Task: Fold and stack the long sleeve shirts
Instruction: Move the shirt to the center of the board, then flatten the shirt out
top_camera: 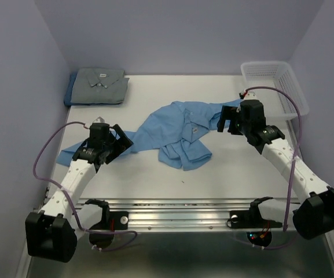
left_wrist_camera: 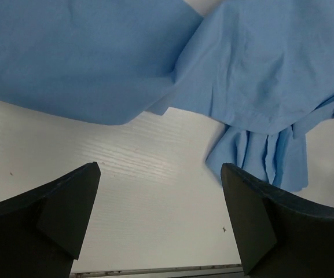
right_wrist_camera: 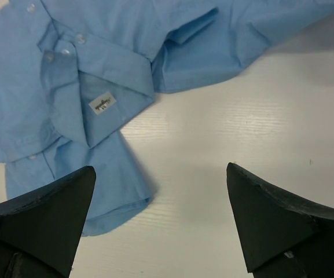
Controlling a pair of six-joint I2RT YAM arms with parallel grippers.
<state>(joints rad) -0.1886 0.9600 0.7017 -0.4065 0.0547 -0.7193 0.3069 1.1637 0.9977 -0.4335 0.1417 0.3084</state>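
My left gripper picks up the light blue shirt (top_camera: 178, 130) by its outstretched sleeve next, away from the collar, to spread the shirt for folding.
A light blue shirt (top_camera: 178, 130) lies crumpled and spread in the middle of the table, one sleeve reaching left under my left arm. Its collar with a small white label (right_wrist_camera: 102, 103) faces up. A grey shirt (top_camera: 100, 86) lies folded at the back left on a darker blue one (top_camera: 69, 94). My left gripper (top_camera: 122, 143) is open and empty, above the shirt's left side; in the left wrist view (left_wrist_camera: 161, 214) the blue cloth (left_wrist_camera: 259, 69) lies ahead of the fingers. My right gripper (top_camera: 226, 120) is open and empty at the shirt's right edge; in the right wrist view (right_wrist_camera: 161, 223) the shirt (right_wrist_camera: 68, 75) lies ahead and left.
A white mesh basket (top_camera: 274, 87) stands at the back right corner, just behind my right arm. Purple walls close in the table on the left, back and right. A metal rail (top_camera: 178, 214) runs along the near edge.
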